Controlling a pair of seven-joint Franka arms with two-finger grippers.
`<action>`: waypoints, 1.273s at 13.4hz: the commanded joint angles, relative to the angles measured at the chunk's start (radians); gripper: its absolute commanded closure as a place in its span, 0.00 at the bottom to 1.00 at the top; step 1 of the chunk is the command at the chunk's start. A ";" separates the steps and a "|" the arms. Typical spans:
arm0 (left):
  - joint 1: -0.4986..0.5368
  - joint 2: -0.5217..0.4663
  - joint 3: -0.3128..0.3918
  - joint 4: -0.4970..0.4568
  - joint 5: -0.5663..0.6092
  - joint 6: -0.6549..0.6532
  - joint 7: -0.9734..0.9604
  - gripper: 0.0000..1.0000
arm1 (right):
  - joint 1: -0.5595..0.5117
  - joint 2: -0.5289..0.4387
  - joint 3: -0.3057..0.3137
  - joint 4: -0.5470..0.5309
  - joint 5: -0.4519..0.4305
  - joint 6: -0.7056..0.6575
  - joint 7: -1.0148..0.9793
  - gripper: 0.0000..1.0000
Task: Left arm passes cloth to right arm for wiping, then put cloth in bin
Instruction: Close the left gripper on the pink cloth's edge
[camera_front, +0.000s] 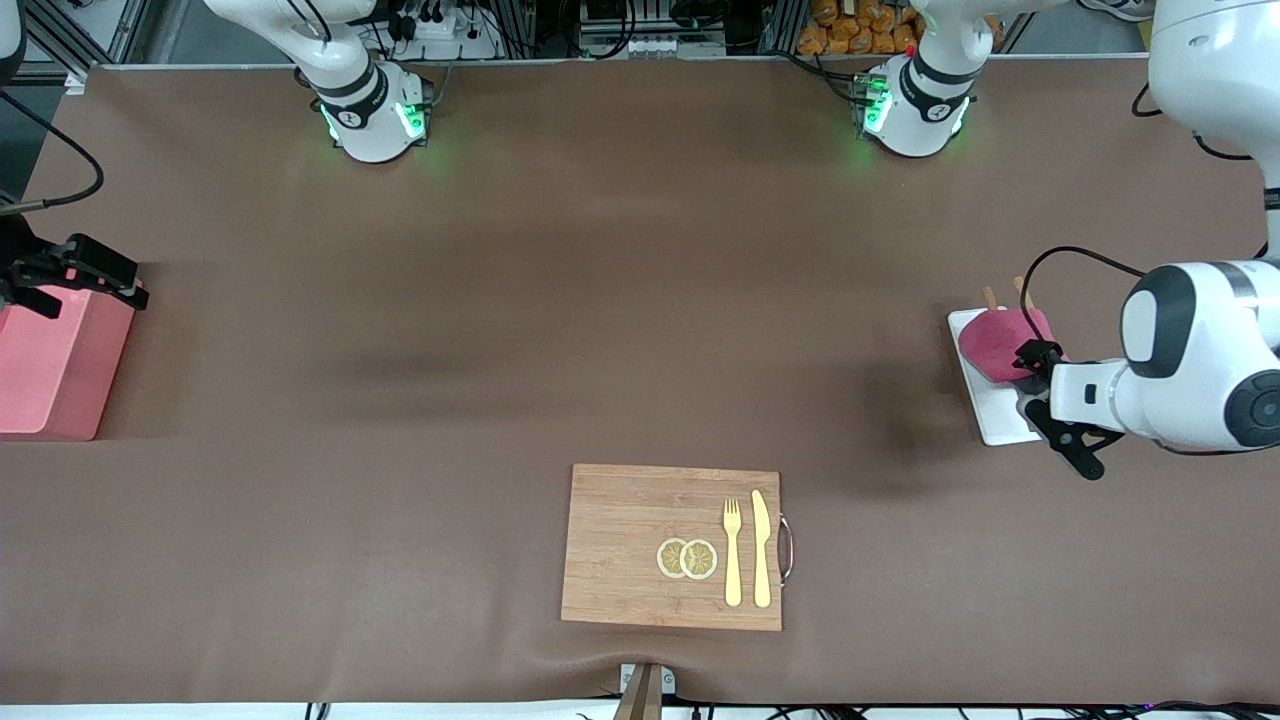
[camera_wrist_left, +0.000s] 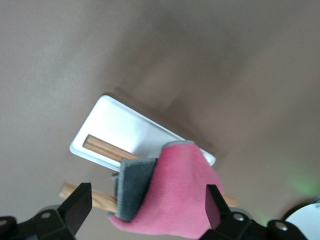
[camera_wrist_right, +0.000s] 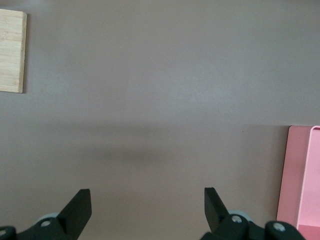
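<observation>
My left gripper grabs the cloth by its grey edge (camera_wrist_left: 120, 218) next, to pass it to my right gripper for wiping.
The magenta-pink cloth (camera_front: 1000, 340) with a dark grey edge lies on a flat white tray (camera_front: 990, 415) at the left arm's end of the table, on top of two wooden sticks (camera_front: 990, 297). My left gripper (camera_front: 1032, 385) is open, low at the cloth, a finger on each side of it. In the left wrist view the cloth (camera_wrist_left: 175, 195) sits between the spread fingers of the left gripper (camera_wrist_left: 145, 205), partly over the tray (camera_wrist_left: 120, 125). My right gripper (camera_front: 85, 285) is open and empty over bare table beside the pink bin (camera_front: 50, 370); the right wrist view shows the gripper (camera_wrist_right: 147, 205) and the bin's rim (camera_wrist_right: 305, 175).
A wooden cutting board (camera_front: 620, 540) lies near the table's front edge, with a yellow fork (camera_front: 732, 550), a yellow knife (camera_front: 761, 545) and two lemon slices (camera_front: 687, 558) on it. Its corner shows in the right wrist view (camera_wrist_right: 11, 50). The sticks (camera_wrist_left: 107, 148) poke out from under the cloth.
</observation>
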 joint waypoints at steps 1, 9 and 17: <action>-0.008 0.048 -0.001 0.016 0.028 0.014 0.039 0.00 | -0.004 0.003 0.004 0.000 -0.005 -0.005 0.014 0.00; -0.002 0.066 0.002 -0.018 0.030 0.012 -0.024 0.00 | -0.002 0.006 0.004 -0.001 -0.003 -0.005 0.014 0.00; 0.001 0.060 0.001 -0.056 0.085 -0.030 -0.098 0.00 | -0.004 0.010 0.004 -0.001 -0.003 -0.002 0.014 0.00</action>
